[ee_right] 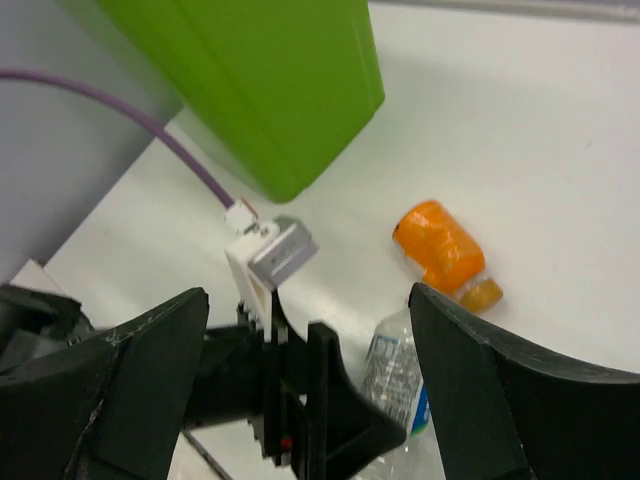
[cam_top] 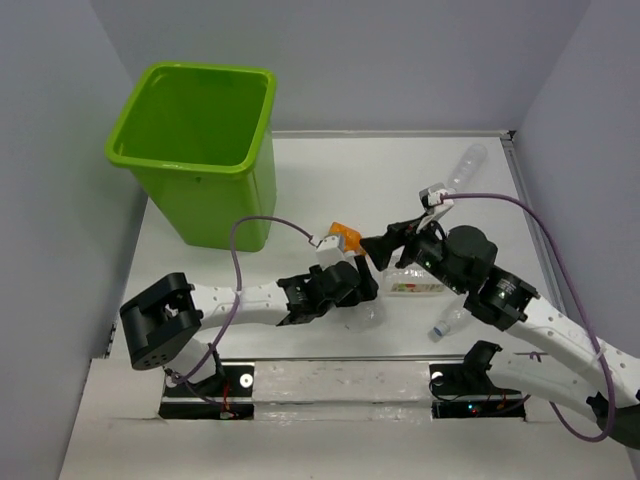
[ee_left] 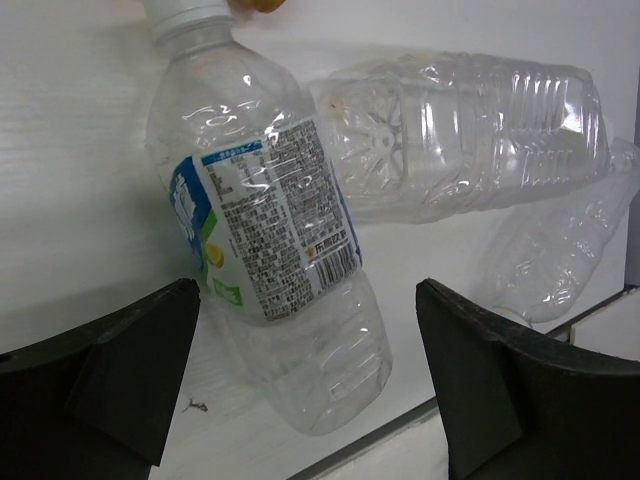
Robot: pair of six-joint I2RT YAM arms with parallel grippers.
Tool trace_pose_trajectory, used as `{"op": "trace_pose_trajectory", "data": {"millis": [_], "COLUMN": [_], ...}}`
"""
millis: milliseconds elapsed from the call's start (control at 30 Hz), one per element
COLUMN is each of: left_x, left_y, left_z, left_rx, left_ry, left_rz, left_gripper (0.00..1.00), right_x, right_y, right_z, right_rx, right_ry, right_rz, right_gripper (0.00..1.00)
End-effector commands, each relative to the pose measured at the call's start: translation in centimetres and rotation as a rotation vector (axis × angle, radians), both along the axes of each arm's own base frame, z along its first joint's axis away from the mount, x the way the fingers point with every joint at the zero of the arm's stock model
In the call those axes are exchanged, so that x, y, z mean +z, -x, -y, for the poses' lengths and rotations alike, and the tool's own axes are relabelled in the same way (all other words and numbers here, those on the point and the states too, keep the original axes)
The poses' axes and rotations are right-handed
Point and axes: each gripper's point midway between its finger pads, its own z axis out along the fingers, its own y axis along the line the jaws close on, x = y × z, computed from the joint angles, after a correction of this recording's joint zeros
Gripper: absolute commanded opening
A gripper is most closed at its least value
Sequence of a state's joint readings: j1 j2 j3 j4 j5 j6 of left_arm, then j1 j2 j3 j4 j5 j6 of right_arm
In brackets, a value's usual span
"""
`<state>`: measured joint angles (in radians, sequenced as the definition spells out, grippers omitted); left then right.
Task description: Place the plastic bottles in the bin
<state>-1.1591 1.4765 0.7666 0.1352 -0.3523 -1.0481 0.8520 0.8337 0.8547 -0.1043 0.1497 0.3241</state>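
Note:
The left gripper isn't ready to close on the bottle yet: its fingers are above the labelled bottle's base, so it should first go lower.
The lime-green bin (cam_top: 200, 140) stands at the back left. My left gripper (ee_left: 305, 390) is open and low over a clear bottle with a blue-and-white label (ee_left: 265, 230). The bottle's base lies between the fingers (ee_left: 110, 380), apart from both. A ribbed clear bottle (ee_left: 470, 130) and a crumpled one (ee_left: 560, 250) lie just beyond it. My right gripper (ee_right: 310, 340) is open and empty, hovering above the left wrist. Below it lie an orange-wrapped bottle (ee_right: 440, 245) and the labelled bottle (ee_right: 400, 375). In the top view the left gripper (cam_top: 360, 290) and right gripper (cam_top: 380, 245) are close together.
A clear bottle (cam_top: 463, 168) lies by the right wall at the back. Another (cam_top: 450, 320) lies near the right arm's base. The table's front edge strip (ee_left: 400, 430) runs just under the left fingers. The left arm's purple cable (ee_right: 170, 145) crosses in front of the bin (ee_right: 260, 80).

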Motion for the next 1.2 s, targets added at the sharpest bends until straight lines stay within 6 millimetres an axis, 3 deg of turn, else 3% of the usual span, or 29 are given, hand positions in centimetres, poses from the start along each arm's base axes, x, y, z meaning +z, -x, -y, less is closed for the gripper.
{"op": "trace_pose_trajectory", "data": {"millis": [0, 100, 133, 233, 300, 467, 567, 700, 733, 767, 800, 867, 900, 967, 1000, 1067, 1100, 1167], "left_x": [0.8, -0.5, -1.7, -2.8, -3.8, -4.1, -2.0, 3.2, 5.5, 7.0, 10.0, 12.5, 15.7, 19.0, 21.9, 24.9, 26.9, 30.8], "left_y": [-2.1, -2.5, -2.4, -2.8, -2.9, -1.9, -0.7, 0.5, 0.7, 0.4, 0.3, 0.2, -0.1, -0.3, -0.5, -1.1, -1.5, -2.5], "left_z": [1.1, 0.7, 0.4, 0.3, -0.2, -0.9, -1.7, -1.9, -2.5, -3.2, -3.9, -6.1, -7.6, -9.0, -10.6, -12.5, -13.8, -17.1], "left_rx": [0.045, 0.057, 0.058, 0.07, 0.07, 0.056, 0.068, 0.065, 0.07, 0.085, 0.108, 0.143, 0.18, 0.215, 0.245, 0.299, 0.34, 0.413], "left_ry": [-0.052, -0.135, -0.181, -0.225, -0.281, -0.352, -0.372, -0.297, -0.262, -0.256, -0.195, -0.202, -0.162, -0.108, -0.069, -0.03, -0.01, 0.022], "left_rz": [0.075, 0.068, 0.055, 0.057, 0.052, 0.067, 0.122, 0.187, 0.204, 0.234, 0.261, 0.292, 0.333, 0.377, 0.425, 0.49, 0.526, 0.602], "left_gripper": [0.99, 0.99, 0.99, 0.99, 0.94, 0.65, 0.56, 0.55, 0.55, 0.52, 0.51, 0.51, 0.51, 0.51, 0.51, 0.51, 0.5, 0.47], "right_x": [-0.7, -2.2, -2.1, -2.0, -2.0, -2.7, -4.4, -5.9, -6.2, -5.8, -4.0, -2.6, -1.2, -0.7, -0.2, -0.7, -2.1, -3.1], "right_y": [1.8, 2.4, 2.7, 3.5, 3.8, 3.9, 3.4, 2.1, 1.8, 1.6, 1.5, 1.0, 0.2, -0.7, -1.2, -1.9, -2.8, -3.6], "right_z": [1.3, 1.1, 1.2, 1.2, 1.2, 1.9, 2.8, 3.7, 3.6, 3.6, 3.6, 3.6, 4.3, 4.6, 4.5, 3.7, 3.0, 2.1], "right_rx": [0.003, 0.028, 0.037, 0.07, 0.086, 0.064, 0.002, -0.079, -0.08, -0.076, -0.062, -0.065, -0.112, -0.151, -0.163, -0.153, -0.149, -0.122], "right_ry": [-0.064, -0.061, -0.07, -0.083, -0.086, -0.08, -0.054, 0.014, 0.049, 0.07, 0.094, 0.128, 0.15, 0.182, 0.201, 0.239, 0.287, 0.329], "right_rz": [-0.048, -0.079, -0.076, -0.07, -0.065, -0.064, -0.096, -0.106, -0.096, -0.078, -0.021, 0.02, 0.061, 0.079, 0.093, 0.081, 0.054, 0.039], "right_gripper": [0.88, 0.88, 0.89, 0.89, 0.89, 0.94, 0.97, 0.97, 0.96, 0.94, 0.9, 0.88, 0.87, 0.85, 0.84, 0.83, 0.83, 0.83]}}
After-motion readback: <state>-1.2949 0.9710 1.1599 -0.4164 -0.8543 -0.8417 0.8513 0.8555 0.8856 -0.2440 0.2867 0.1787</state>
